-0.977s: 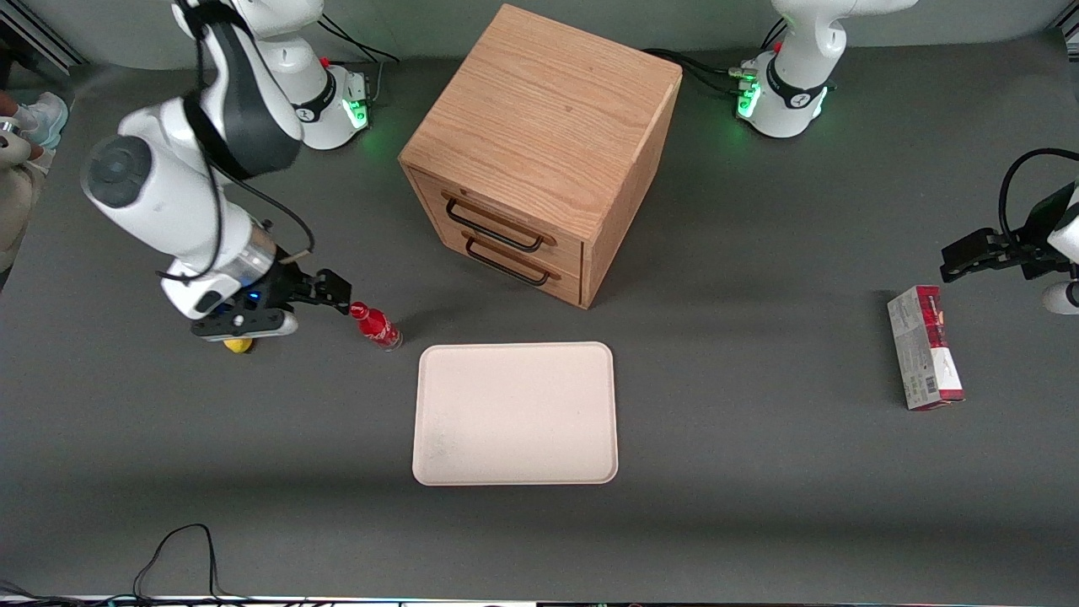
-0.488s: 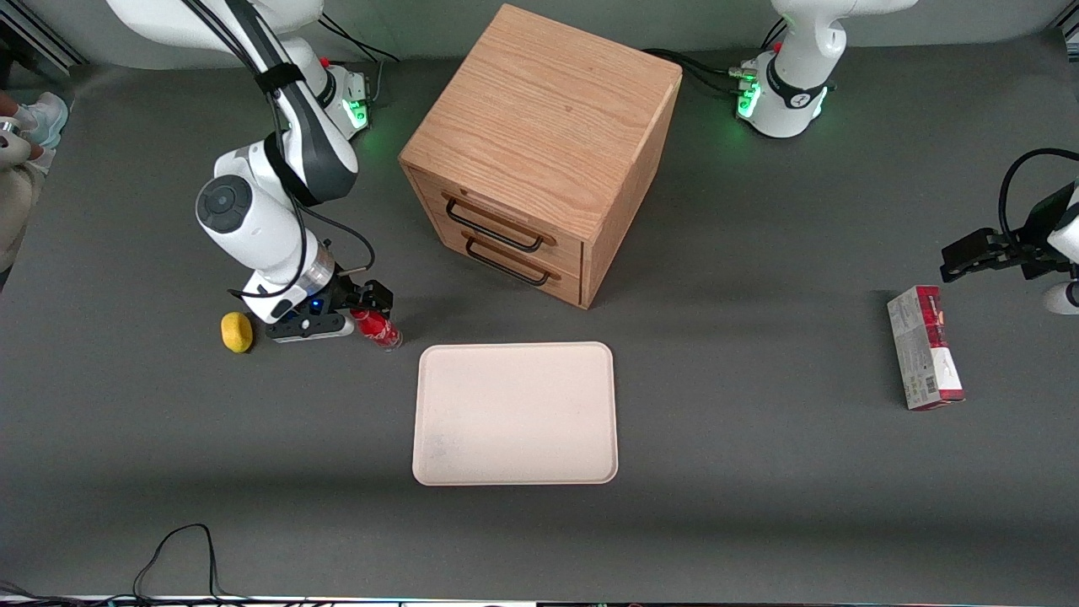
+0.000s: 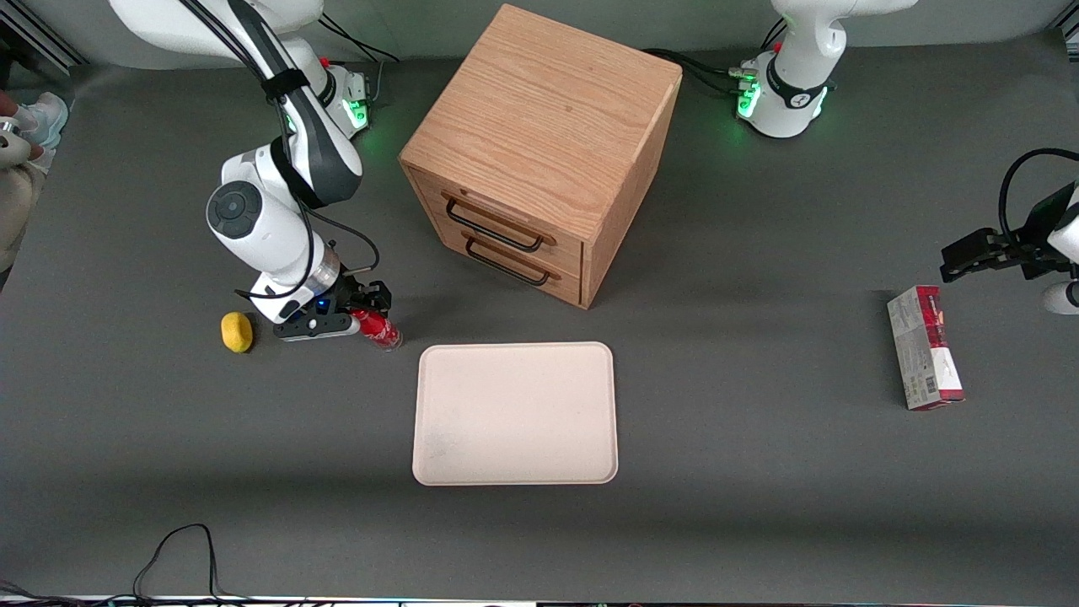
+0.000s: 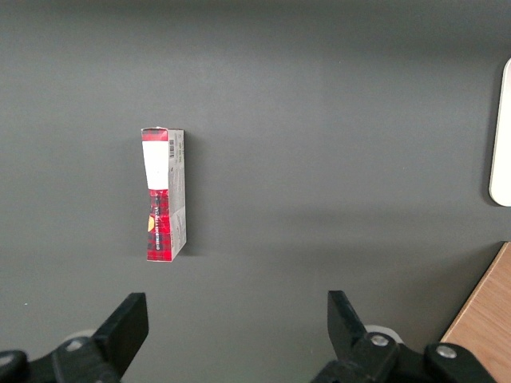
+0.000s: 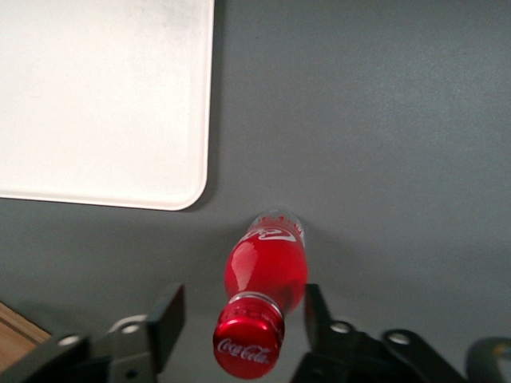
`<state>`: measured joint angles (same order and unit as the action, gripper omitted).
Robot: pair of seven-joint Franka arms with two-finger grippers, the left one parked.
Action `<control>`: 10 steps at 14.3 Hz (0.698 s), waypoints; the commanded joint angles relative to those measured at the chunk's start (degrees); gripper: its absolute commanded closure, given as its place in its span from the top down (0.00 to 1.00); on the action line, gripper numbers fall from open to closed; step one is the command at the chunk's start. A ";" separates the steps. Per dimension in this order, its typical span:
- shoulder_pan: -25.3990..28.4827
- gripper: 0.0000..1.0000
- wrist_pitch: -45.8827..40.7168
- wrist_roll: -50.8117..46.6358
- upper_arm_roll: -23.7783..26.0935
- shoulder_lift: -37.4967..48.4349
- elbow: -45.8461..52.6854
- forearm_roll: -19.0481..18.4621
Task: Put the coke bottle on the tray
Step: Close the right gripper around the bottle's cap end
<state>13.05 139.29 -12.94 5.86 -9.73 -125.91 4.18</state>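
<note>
The robot's gripper needs to grab the coke bottle by its neck [image 3: 361, 315] next. Then it can put the bottle on the tray [image 3: 515, 413].
The coke bottle [image 3: 378, 330] [image 5: 263, 289] is a small red bottle with a red cap, standing on the grey table beside a corner of the tray [image 3: 515, 413] [image 5: 104, 96], toward the working arm's end. My gripper [image 3: 368, 308] [image 5: 240, 315] is down at the bottle's cap and neck, open, with one finger on each side. One finger [image 5: 317, 315] is close against the bottle, the other finger [image 5: 166, 319] stands apart from it. The tray is pale cream-pink, flat and bare.
A wooden drawer cabinet [image 3: 539, 152] stands farther from the front camera than the tray. A yellow lemon-like object [image 3: 237, 332] lies beside my gripper, toward the working arm's end. A red-and-grey carton [image 3: 925, 347] [image 4: 163, 194] lies toward the parked arm's end.
My arm swung in from the working arm's end, uncovering the yellow object, and brought the open gripper around the bottle's cap. Over the last half second it barely shifted.
</note>
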 commanded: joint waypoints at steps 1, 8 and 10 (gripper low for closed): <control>0.31 0.00 -0.86 -1.47 -0.06 0.41 -0.22 -1.10; -0.39 0.00 -10.58 -3.31 -0.40 0.59 8.72 -1.27; -0.65 0.00 -18.92 -4.11 -0.76 0.06 16.27 -3.55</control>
<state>12.62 128.58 -14.28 5.47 -9.52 -117.91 3.36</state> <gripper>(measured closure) 0.661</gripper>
